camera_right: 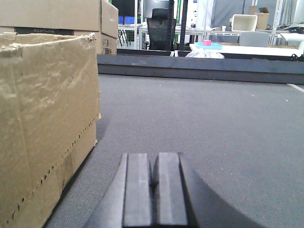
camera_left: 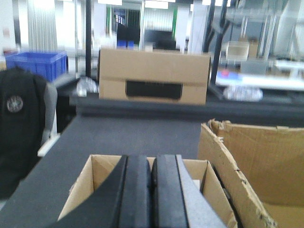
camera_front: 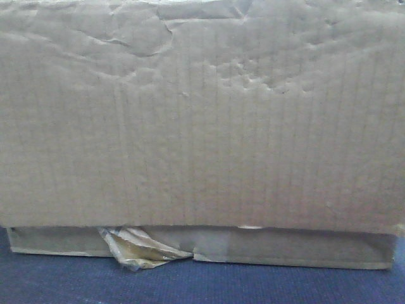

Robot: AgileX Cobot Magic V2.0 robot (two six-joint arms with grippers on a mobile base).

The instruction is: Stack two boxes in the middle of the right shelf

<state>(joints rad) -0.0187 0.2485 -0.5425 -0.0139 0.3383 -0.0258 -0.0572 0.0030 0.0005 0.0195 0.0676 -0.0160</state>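
The boxes need to be stacked on the shelf, so my left gripper needs to grab the smaller cardboard box by the rim of its side next.
A big worn cardboard box fills the front view, standing on dark blue carpet. In the left wrist view my left gripper is shut and empty, above a small open cardboard box; the torn rim of the big box stands to its right. A closed box with a black handle slot stands farther off. In the right wrist view my right gripper is shut and empty, low over the grey carpet, with the big box's wall to its left. Metal shelves show in the background.
Crumpled tape hangs under the big box. A blue crate and a black bag are at the left. More boxes, an office chair and tables stand far behind.
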